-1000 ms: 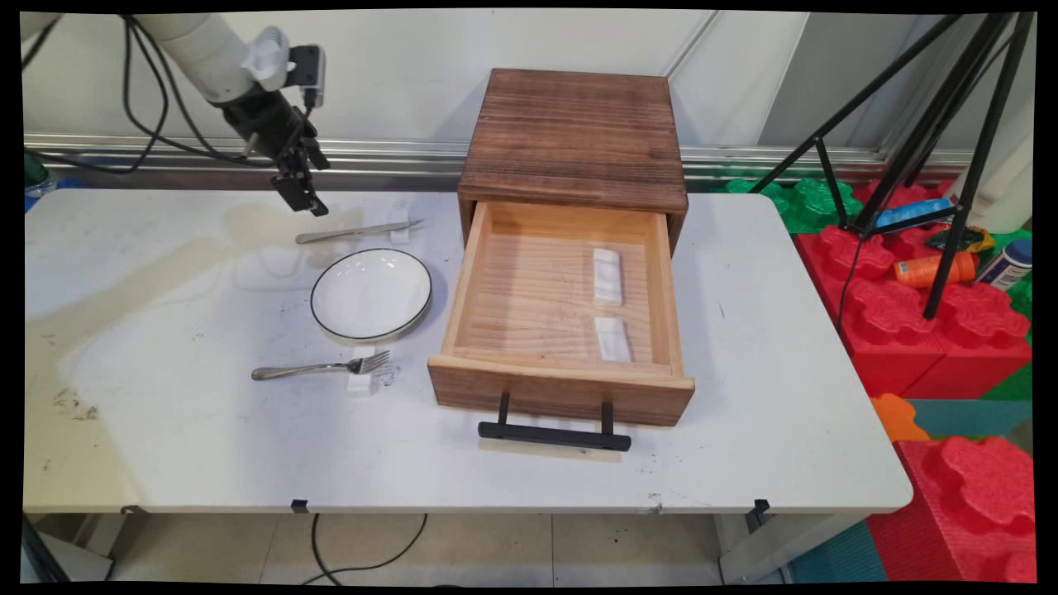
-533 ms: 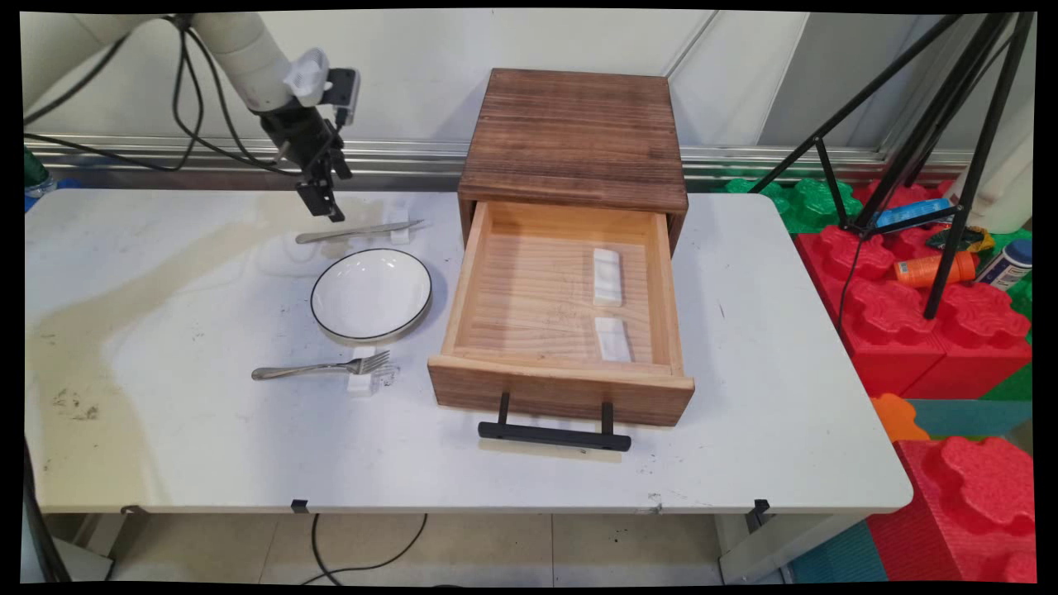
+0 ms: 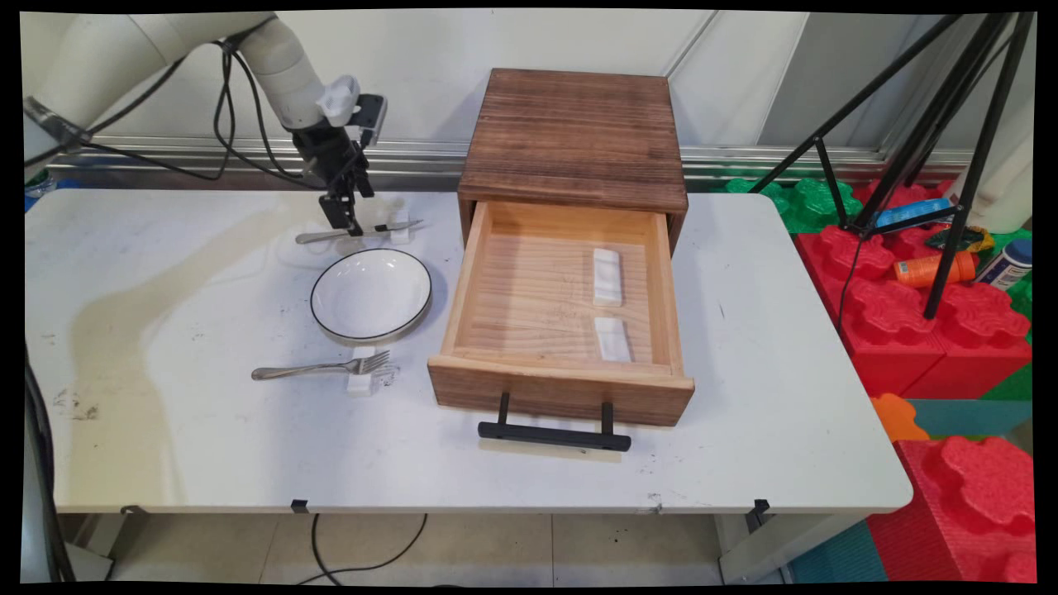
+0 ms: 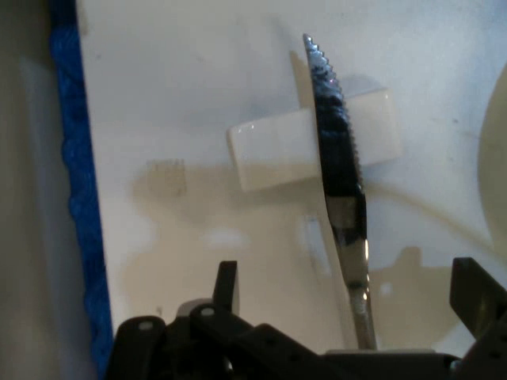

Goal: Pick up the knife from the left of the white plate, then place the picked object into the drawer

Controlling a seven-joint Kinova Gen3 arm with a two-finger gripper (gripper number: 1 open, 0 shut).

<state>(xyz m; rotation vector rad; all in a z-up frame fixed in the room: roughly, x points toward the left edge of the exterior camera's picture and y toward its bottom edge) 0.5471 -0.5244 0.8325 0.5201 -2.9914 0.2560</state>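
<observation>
I should next move the serrated knife from its rest block into the open drawer, so my gripper should grab the knife by its handle (image 3: 319,237).
My gripper (image 3: 345,221) hangs just above the handle of a steel knife (image 3: 357,232) at the back of the white table (image 3: 165,430). In the hand view the gripper (image 4: 348,297) is open, one finger on each side of the knife (image 4: 341,178). The knife's serrated blade lies across a small white rest block (image 4: 269,146). A white plate (image 3: 371,294) with a dark rim sits just in front of the knife. Nearer the front, a fork (image 3: 318,368) lies with its tines on another white block (image 3: 361,378).
A wooden box (image 3: 575,132) stands at the back, its drawer (image 3: 562,388) pulled out with a black handle (image 3: 554,435) and two white blocks (image 3: 607,277) inside. A black tripod (image 3: 950,165) and red foam blocks (image 3: 942,339) stand to the right of the table.
The arm has swung right and down along the back of the table, bringing the gripper from left of the knife to directly over its handle.
</observation>
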